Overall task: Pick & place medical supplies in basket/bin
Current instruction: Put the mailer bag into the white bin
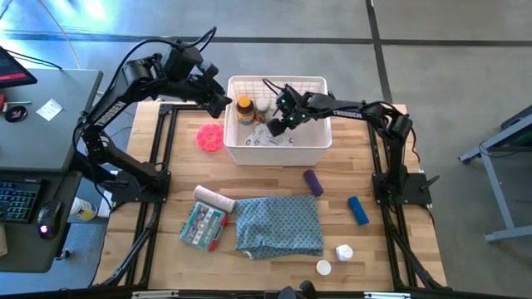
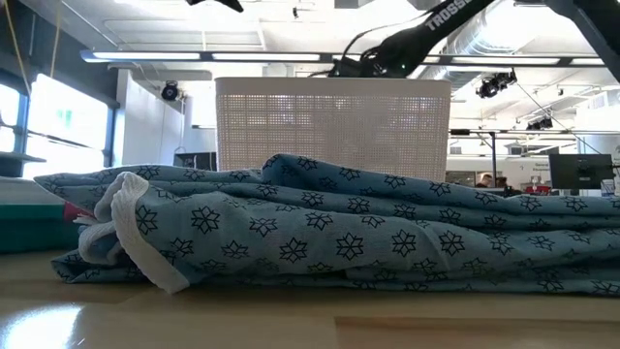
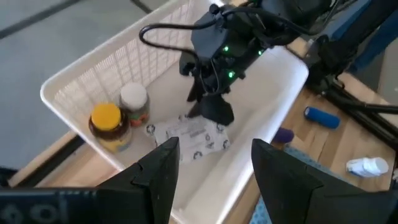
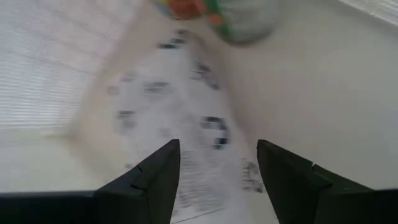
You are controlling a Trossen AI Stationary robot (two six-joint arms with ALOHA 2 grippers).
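My left gripper grabs its scalloped rim (image 1: 210, 148) next, to put the pink-red disc in the white latticed basket (image 1: 318, 143).
The white latticed basket (image 1: 318, 143) (image 2: 329, 126) stands at the table's far middle. It holds an amber yellow-capped bottle (image 1: 243, 109) (image 3: 109, 127), a white-capped bottle (image 3: 134, 102) and printed packets (image 1: 270, 138) (image 3: 193, 138) (image 4: 186, 143). My right gripper (image 1: 277, 124) (image 3: 213, 112) (image 4: 217, 168) is inside the basket, open, just above the packets. My left gripper (image 1: 221, 103) (image 3: 214, 168) hovers open at the basket's left wall. Resting on the table are a pink-red disc (image 1: 210, 137), a purple tube (image 1: 312, 181), a blue tube (image 1: 357, 209), a bandage roll (image 1: 214, 199) and white pill bottles (image 1: 343, 252).
A blue-grey patterned cloth (image 1: 278, 226) (image 2: 339, 233) lies crumpled at the near middle, with a teal printed pack (image 1: 202, 226) on its left. A desk with a keyboard (image 1: 17, 203) stands off the table's left edge. Bare wood shows between cloth and basket.
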